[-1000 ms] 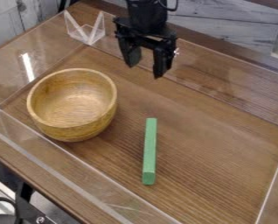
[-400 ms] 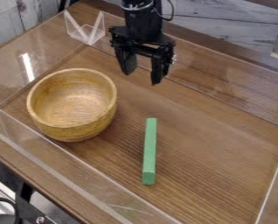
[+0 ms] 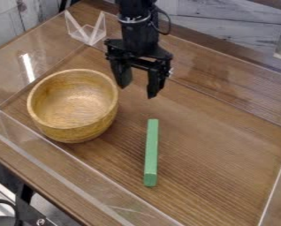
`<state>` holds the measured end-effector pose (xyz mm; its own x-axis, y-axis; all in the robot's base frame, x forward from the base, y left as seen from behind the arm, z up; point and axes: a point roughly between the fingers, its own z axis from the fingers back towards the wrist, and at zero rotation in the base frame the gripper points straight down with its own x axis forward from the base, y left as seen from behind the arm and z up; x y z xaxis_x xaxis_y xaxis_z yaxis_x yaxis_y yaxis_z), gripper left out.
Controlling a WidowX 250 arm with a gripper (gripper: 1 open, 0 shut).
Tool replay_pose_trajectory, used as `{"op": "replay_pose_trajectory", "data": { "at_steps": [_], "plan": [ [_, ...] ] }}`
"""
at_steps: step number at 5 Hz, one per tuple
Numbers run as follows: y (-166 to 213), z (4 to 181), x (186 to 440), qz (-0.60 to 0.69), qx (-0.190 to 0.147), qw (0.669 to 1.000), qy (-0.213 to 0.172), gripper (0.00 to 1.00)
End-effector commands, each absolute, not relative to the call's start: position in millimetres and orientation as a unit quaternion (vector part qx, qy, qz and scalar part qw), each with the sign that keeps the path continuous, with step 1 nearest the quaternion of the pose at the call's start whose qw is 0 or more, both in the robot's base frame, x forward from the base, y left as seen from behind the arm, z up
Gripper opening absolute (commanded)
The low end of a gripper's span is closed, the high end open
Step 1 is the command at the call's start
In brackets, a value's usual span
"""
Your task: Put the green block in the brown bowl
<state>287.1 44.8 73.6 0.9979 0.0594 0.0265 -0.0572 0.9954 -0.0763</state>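
I will grab the green block (image 3: 151, 152) by its long sides next, to put it in the brown bowl (image 3: 72, 105).
The green block (image 3: 151, 152) is a slim bright-green bar lying flat on the wooden table, right of the bowl, running roughly toward the camera. The brown bowl (image 3: 72, 105) sits at the left, round, thick-walled and with nothing in it. My black gripper (image 3: 140, 79) hangs pointing down above the table, behind the block's far end and just right of the bowl's rim. Its fingers stand apart with nothing between them. It touches neither the block nor the bowl.
Clear acrylic walls (image 3: 60, 190) fence the wooden table (image 3: 225, 150) on all sides. A transparent bracket (image 3: 87, 28) stands at the back left corner. A grey ledge runs behind the back wall.
The gripper has shifted left and toward the camera and come down a little, nearer the block's far end, with a slight roll. Its jaws stayed open. Block and bowl have not moved.
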Motion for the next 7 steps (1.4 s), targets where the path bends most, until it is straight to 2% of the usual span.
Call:
{"op": "replay_pose_trajectory", "data": {
  "at_steps": [1,2,4,6,7],
  "plan": [
    [39.1,81.5,277.0,0.052,-0.030,0.997,-0.040,1.00],
    [31.2,70.8,265.7,0.072,-0.029,0.996,-0.036,1.00],
    [12.0,75.9,246.4,0.059,-0.032,0.997,-0.028,1.00],
    [1.9,59.6,237.8,0.055,-0.035,0.997,-0.032,1.00],
    [-5.8,40.3,235.8,0.055,-0.036,0.997,-0.034,1.00]
  ]
}}
